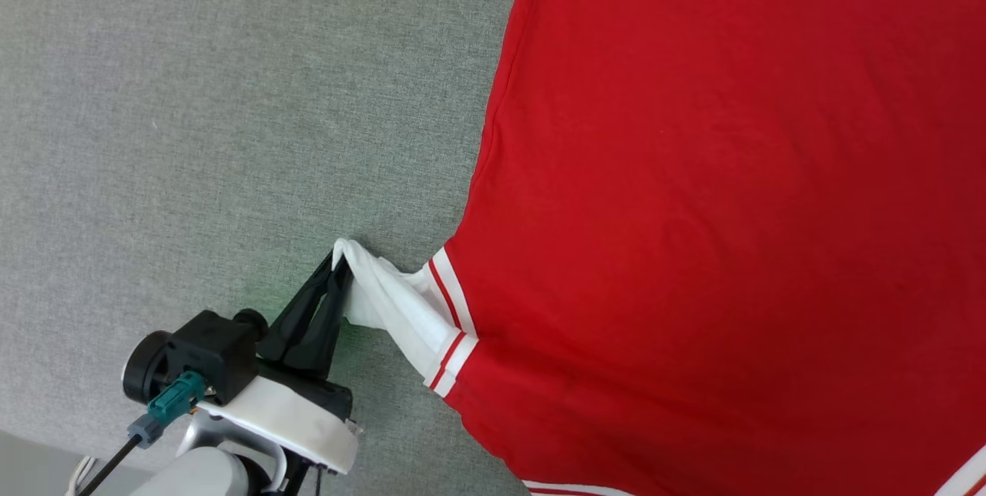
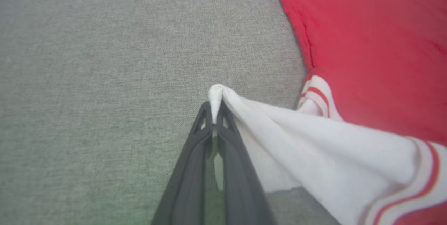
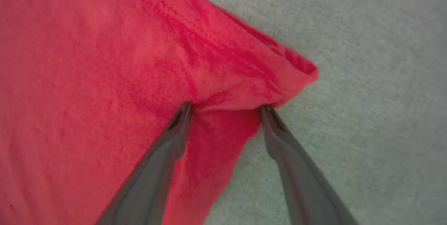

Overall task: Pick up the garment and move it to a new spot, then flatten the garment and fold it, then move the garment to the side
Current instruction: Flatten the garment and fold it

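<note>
A fold of the garment stands up at its bunched hem corner [image 3: 228, 107] while the red body lies flat, so I should grab the garment there next with my right gripper.
The garment [image 1: 732, 211] lies spread with its plain red side up across the right of the head view. At the lower left, my left gripper [image 1: 337, 265] is shut on the tip of its white sleeve [image 1: 385, 303], which stretches out from the striped trim. The left wrist view shows the same pinch: the left gripper [image 2: 213, 113] is closed and the white sleeve [image 2: 297, 141] trails off to the right. In the right wrist view my right gripper [image 3: 225, 106] stands open, its fingertips pressed against a bunched red corner of the garment [image 3: 104, 78], with cloth between the fingers.
Everything rests on a grey woven surface [image 1: 231, 95], bare to the left of the garment. The same grey surface [image 3: 366, 78] lies beyond the red corner in the right wrist view. The surface's near edge shows at the head view's bottom left.
</note>
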Available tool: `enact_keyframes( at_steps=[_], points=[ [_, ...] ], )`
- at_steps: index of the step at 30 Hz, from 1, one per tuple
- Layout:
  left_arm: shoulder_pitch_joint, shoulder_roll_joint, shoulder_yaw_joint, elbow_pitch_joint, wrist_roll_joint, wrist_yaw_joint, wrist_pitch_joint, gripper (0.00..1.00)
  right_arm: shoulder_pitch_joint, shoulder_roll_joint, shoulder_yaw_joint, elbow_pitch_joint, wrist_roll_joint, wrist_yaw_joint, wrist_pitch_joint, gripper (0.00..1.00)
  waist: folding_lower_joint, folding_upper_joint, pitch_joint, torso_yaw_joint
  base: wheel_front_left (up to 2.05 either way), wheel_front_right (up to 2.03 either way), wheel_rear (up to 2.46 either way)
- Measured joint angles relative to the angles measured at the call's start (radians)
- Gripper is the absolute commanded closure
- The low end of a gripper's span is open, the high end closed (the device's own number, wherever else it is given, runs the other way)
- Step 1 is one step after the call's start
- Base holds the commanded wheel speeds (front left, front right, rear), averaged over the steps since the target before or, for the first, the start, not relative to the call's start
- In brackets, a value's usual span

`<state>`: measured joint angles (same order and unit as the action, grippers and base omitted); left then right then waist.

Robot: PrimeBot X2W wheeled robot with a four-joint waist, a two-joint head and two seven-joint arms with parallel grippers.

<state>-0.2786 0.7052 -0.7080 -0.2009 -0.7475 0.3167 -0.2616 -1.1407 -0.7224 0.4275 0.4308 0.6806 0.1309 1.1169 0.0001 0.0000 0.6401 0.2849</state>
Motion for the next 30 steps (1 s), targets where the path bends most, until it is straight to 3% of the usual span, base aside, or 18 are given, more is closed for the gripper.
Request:
enact_keyframes(
  at_steps=[3,4,11,15,22,30],
  points=[
    [0.0,-0.022,0.007,-0.001,-0.002,-0.005,0.0,1.0,0.017,0.001,-0.004,0.002,0.005,0.0,-0.026,0.0,0.0,0.0,0.004,0.004,0.0,0.0,0.0],
    [0.001,-0.024,0.007,0.001,-0.001,-0.008,0.0,1.0,0.02,0.001,0.0,0.003,0.005,0.0,-0.036,1.0,-0.0001,0.0,0.0,0.004,0.0,0.0,0.0],
    [0.017,-0.028,0.009,0.03,0.006,-0.01,0.0,1.0,0.047,0.012,0.036,0.011,0.027,0.0,-0.117,1.0,0.0,0.0,-0.066,-0.008,0.0,0.0,0.0],
    [0.052,-0.024,0.012,0.036,0.001,-0.004,-0.001,1.0,0.056,-0.016,0.081,-0.04,0.066,0.0,-0.177,1.0,0.0,0.0,-0.128,-0.024,0.0,0.0,0.0],
    [0.13,0.002,0.017,0.033,-0.025,0.025,0.0,1.0,0.161,-0.167,0.193,-0.222,0.164,0.0,-0.275,1.0,0.0,0.0,-0.25,-0.069,0.0,0.0,0.0],
    [0.191,0.035,0.022,0.02,-0.039,0.047,0.003,1.0,0.392,-0.359,0.197,-0.377,0.264,0.0,-0.4,1.0,-0.0002,0.0,-0.357,-0.144,0.0,0.0,0.0]
  ],
)
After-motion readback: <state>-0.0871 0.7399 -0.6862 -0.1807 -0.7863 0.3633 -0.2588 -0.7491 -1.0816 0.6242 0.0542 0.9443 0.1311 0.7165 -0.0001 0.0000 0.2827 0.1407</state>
